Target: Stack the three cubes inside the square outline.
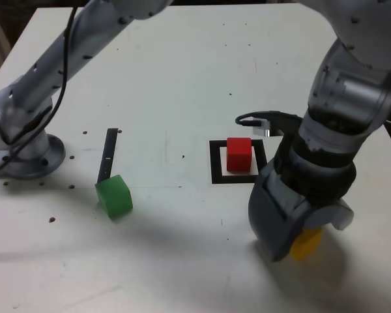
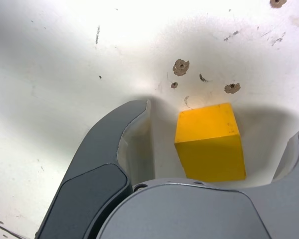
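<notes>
The fingers are low on either side of the yellow cube and closing now would catch it, so it is time for my gripper to close.
The yellow cube (image 2: 209,142) rests on the white table between the jaws of my gripper (image 2: 219,122), which stand apart with a gap on each side of it, so the gripper is open around it. In the exterior view the gripper (image 1: 302,238) is lowered over the yellow cube (image 1: 308,243) at the front right, and most of the cube is hidden behind it. The red cube (image 1: 238,154) sits inside the square outline (image 1: 217,164), just behind the gripper. The green cube (image 1: 114,195) lies at the exterior view's left.
A narrow black strip (image 1: 108,155) lies just behind the green cube. The arm's base (image 1: 26,153) stands at the exterior view's far left, with a black cable running along the arm. Small holes (image 2: 180,66) dot the tabletop.
</notes>
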`<state>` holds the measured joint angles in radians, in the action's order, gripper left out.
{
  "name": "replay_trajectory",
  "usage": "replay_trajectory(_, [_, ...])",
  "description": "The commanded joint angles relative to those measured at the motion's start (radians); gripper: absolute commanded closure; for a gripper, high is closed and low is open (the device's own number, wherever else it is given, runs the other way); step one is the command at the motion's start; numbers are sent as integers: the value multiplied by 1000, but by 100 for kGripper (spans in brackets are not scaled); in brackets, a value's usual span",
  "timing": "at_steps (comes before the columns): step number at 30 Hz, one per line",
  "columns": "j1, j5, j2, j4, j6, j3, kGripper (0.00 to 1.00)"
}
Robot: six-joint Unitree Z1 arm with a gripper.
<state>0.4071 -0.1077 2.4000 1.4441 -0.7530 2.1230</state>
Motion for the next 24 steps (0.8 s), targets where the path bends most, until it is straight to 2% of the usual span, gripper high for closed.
replay_trajectory(1, [-1,-6,12,-2,11,12,10])
replay_trajectory(7, [-3,-14,32,-13,47,34,18])
replay_trajectory(14, [-14,-8,25,-3,67,21,35])
replay_trajectory(24, [-22,-24,23,10,96,21,44])
